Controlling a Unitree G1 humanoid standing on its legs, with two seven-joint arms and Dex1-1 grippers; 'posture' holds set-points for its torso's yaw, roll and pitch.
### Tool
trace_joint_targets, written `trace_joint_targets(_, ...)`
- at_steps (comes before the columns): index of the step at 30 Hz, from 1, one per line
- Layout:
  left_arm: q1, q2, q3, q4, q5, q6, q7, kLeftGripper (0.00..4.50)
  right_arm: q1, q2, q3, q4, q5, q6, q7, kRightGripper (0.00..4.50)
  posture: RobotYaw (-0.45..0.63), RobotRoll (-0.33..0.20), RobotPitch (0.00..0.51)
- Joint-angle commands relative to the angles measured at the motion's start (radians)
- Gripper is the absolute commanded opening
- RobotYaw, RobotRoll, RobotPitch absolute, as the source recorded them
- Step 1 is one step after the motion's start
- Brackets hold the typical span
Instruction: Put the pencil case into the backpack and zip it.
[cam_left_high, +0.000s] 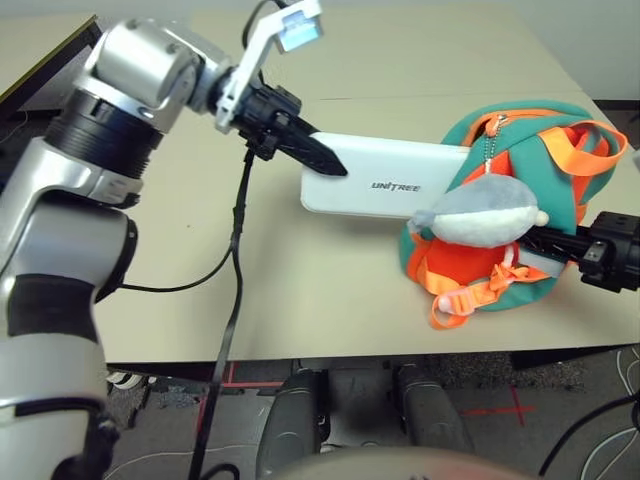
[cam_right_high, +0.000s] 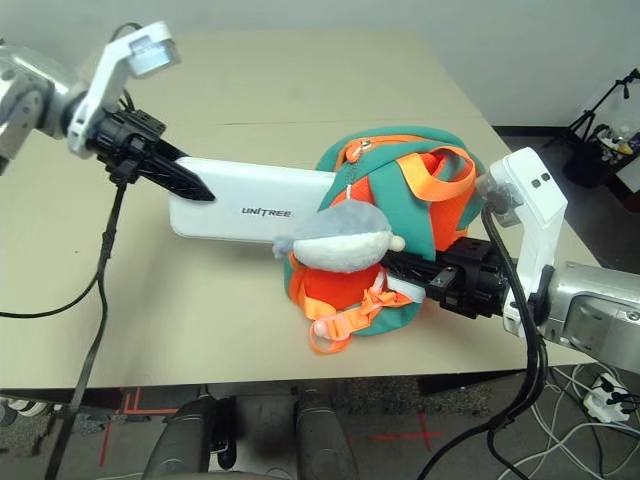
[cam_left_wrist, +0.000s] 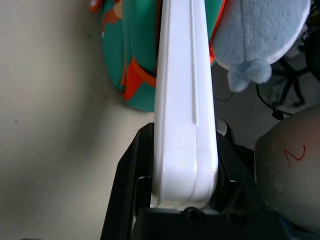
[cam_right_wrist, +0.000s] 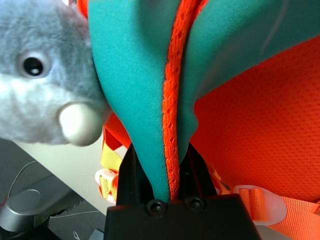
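Most of the white pencil case (cam_left_high: 385, 175) is hanging outside the backpack's open top (cam_left_high: 472, 150). My left gripper needs to keep holding the case and push it about 7 cm farther into the backpack while lowering about 3 cm, and only then should it let go.
The white pencil case (cam_left_high: 385, 175) is held tilted up on its long edge above the table, lettering facing me. My left gripper (cam_left_high: 325, 155) is shut on its left end, and the left wrist view shows the case (cam_left_wrist: 185, 100) clamped between both fingers. Its right end reaches into the open top of the teal and orange backpack (cam_left_high: 530, 130), which lies on the table's right side. A grey plush shark charm (cam_left_high: 485, 212) hangs over the backpack's front. My right gripper (cam_right_high: 395, 265) comes in from the right and is shut on the backpack's teal edge with orange zipper trim (cam_right_wrist: 170, 100).
A black cable (cam_left_high: 235, 260) from my left arm drapes across the table and over its front edge (cam_left_high: 300, 355). The backpack's orange straps (cam_left_high: 465, 295) trail toward that edge. The floor with cables lies beyond the table's right side.
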Motion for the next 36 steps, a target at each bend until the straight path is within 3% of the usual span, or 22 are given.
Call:
trace_joint_targets(1,0.003,-0.075,0.041,-0.022,0.004,0.019,-0.009,1.45,-0.009,0.009,0.020,-0.013,0.012,-0.005,-0.012,0.19,-0.16,0.000,0.121)
trace_joint_targets(6,0.024,-0.165,0.035,-0.035,0.051,0.028,0.032,1.45,-0.019,0.018,0.033,-0.017,0.018,-0.009,-0.024,0.19,-0.16,0.000,0.122)
trace_joint_targets(14,0.040,-0.292,0.016,0.041,0.186,-0.083,0.080,1.45,-0.059,0.031,0.075,-0.010,0.010,-0.014,-0.027,0.19,-0.16,0.000,0.124)
trace_joint_targets(21,0.049,-0.351,0.019,0.086,0.272,-0.157,0.097,1.45,-0.083,0.045,0.100,-0.007,-0.001,-0.014,-0.031,0.19,-0.16,0.000,0.121)
trace_joint_targets(30,0.047,-0.349,0.052,0.065,0.302,-0.147,0.083,1.45,-0.100,0.052,0.112,0.004,-0.027,-0.010,-0.017,0.19,-0.15,0.000,0.110)
trace_joint_targets(31,0.044,-0.346,0.061,0.062,0.301,-0.140,0.081,1.54,-0.103,0.053,0.114,0.005,-0.030,-0.010,-0.016,0.19,-0.15,0.000,0.107)
trace_joint_targets(36,0.017,-0.327,0.126,0.062,0.279,-0.110,0.083,3.01,-0.118,0.061,0.122,0.011,-0.046,-0.006,-0.004,0.19,-0.14,0.000,0.103)
